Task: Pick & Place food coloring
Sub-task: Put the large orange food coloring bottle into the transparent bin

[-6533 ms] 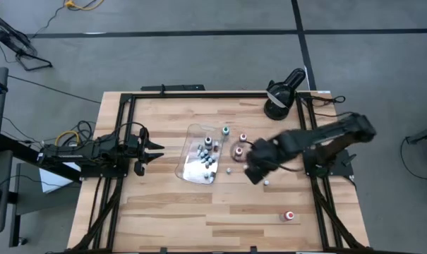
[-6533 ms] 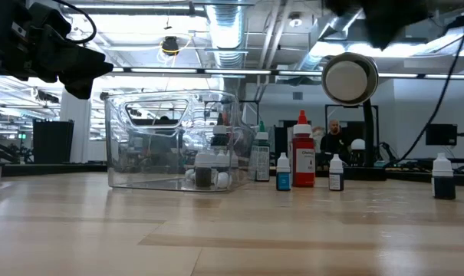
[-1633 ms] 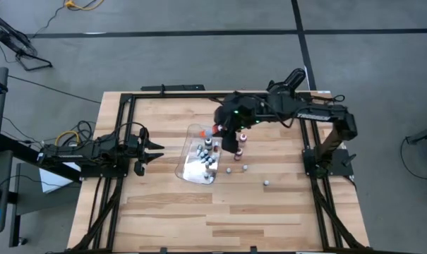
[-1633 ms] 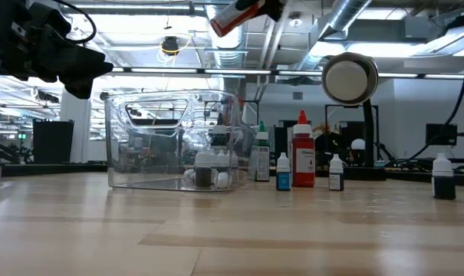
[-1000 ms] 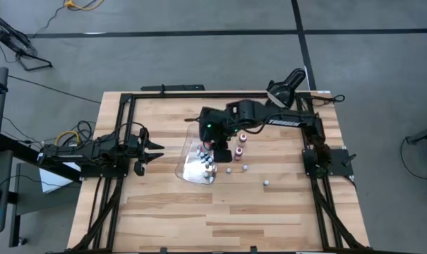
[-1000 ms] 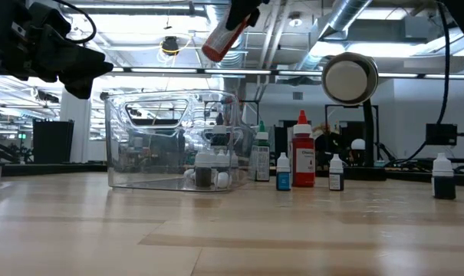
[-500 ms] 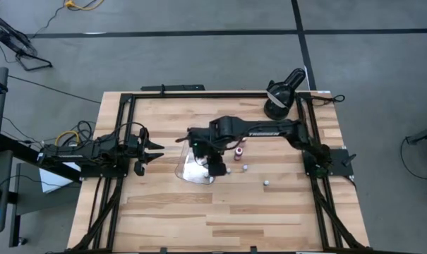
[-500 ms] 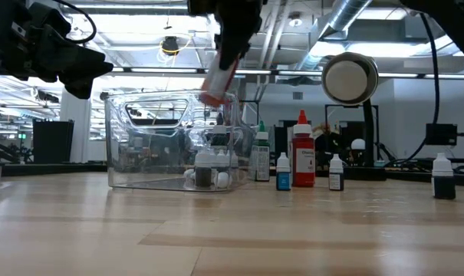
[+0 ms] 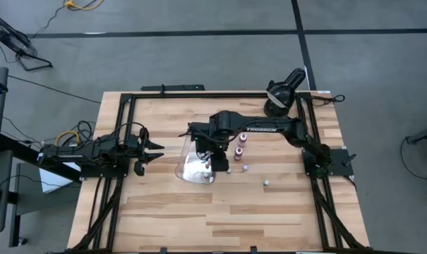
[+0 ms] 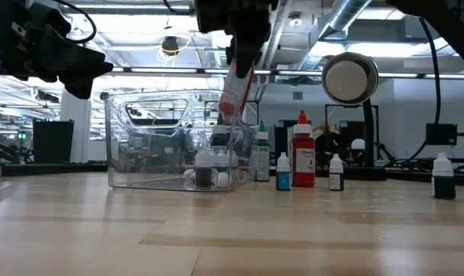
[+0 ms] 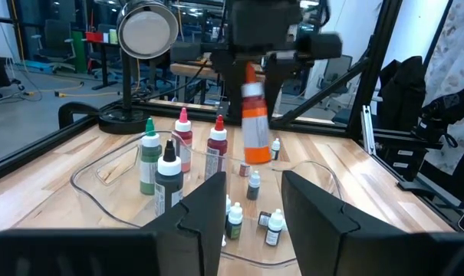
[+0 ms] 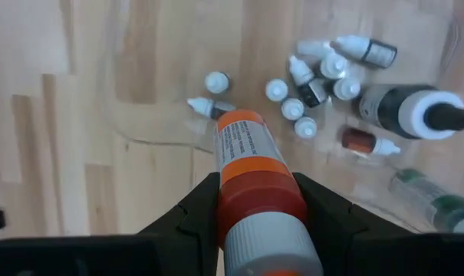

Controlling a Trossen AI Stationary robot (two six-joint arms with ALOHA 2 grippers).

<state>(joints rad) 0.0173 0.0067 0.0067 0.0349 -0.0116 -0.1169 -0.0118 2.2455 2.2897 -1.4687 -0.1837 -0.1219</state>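
The orange-red bottle's base (image 12: 239,116) is high above the bottom of the tray. My right gripper should keep holding the bottle until the bottle is lower.
My right gripper (image 9: 207,146) hangs over the clear tray (image 9: 181,161) and is shut on an orange-red bottle with a white label (image 12: 247,149). In the low view the bottle (image 10: 235,90) hangs at the height of the tray's rim (image 10: 170,96). Several tiny white-capped bottles (image 12: 297,107) lie on the tray's floor, and one taller bottle (image 11: 159,165) stands upright in it. More small bottles (image 9: 239,144) stand on the table right of the tray. My left gripper (image 9: 153,151) waits, open, at the table's left side. My right gripper pinches the orange-red bottle between its two fingers (image 12: 205,205) by its upper body, near the whitish cap (image 12: 266,234). The fingers come from above, pointing down. The bottle is lifted clear and hangs slightly tilted, its base (image 12: 238,119) over the tray.
A black round lamp-like device (image 9: 279,97) stands at the far right corner and shows in the low view (image 10: 350,77). Loose small bottles (image 9: 267,183) stand on the wood right of the tray. The near half of the table (image 9: 199,219) is bare wood.
My right gripper has moved toward the table's left, over the tray, and come down. The bottle it carries has dropped from well above the tray to rim height and has tipped from a strong slant to nearly upright.
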